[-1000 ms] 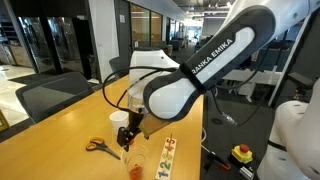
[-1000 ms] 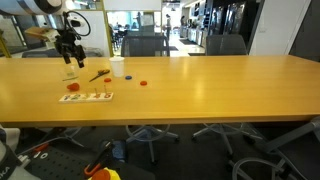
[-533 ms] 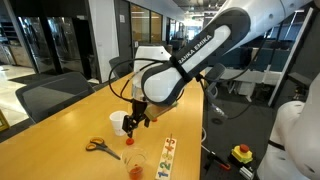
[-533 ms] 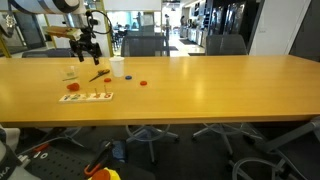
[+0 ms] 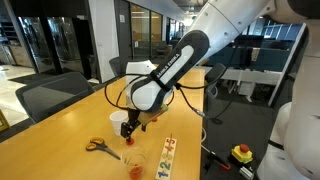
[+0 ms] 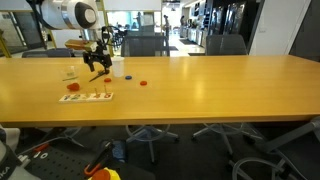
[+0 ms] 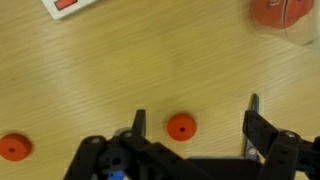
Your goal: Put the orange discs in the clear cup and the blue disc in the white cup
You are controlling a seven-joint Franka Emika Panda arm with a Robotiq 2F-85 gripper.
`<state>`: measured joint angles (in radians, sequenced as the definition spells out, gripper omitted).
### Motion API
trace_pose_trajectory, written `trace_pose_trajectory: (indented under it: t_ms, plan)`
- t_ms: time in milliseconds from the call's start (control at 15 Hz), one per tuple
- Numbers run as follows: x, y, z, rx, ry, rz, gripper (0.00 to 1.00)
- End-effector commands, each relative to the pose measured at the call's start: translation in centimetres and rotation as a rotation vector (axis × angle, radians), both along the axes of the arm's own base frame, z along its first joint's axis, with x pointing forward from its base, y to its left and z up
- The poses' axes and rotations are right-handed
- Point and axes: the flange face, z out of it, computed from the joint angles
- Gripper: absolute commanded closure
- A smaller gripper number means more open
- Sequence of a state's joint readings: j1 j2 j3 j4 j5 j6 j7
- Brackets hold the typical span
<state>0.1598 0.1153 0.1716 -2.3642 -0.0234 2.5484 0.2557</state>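
Note:
My open fingers stand wide apart above the orange disc, so the disc would stay flat on the tabletop if I lifted my gripper now.
In the wrist view my gripper (image 7: 196,118) is open and hangs above the wooden table. One orange disc (image 7: 181,126) lies flat between the fingers, nearer the left finger (image 7: 139,122), and nothing is gripped. A second orange disc (image 7: 12,147) lies at the lower left. The clear cup (image 7: 280,12), with something orange inside, sits at the top right edge. In an exterior view the gripper (image 6: 97,62) hovers just left of the white cup (image 6: 118,67), with the clear cup (image 6: 71,74) further left. A small blue disc (image 6: 127,77) and an orange disc (image 6: 144,83) lie right of the white cup.
Orange-handled scissors (image 5: 98,146) lie on the table near the gripper. A long wooden board with coloured marks (image 5: 167,157) and upright pegs lies beside the clear cup (image 5: 136,165). Office chairs stand along the table's far side.
The arm has swung away from above the clear cup towards the white cup and the loose discs. The jaws stayed open and no object moved.

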Motion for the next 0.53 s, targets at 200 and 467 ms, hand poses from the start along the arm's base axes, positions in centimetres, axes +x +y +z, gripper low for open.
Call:
trace_pose_trajectory:
  t_ms: [200,467]
  plan:
    - [4.2,0.9,-4.4,-0.006,0.038,-0.014,0.00]
    - [5.3,1.2,-5.0,0.008,0.040,-0.019,0.00]
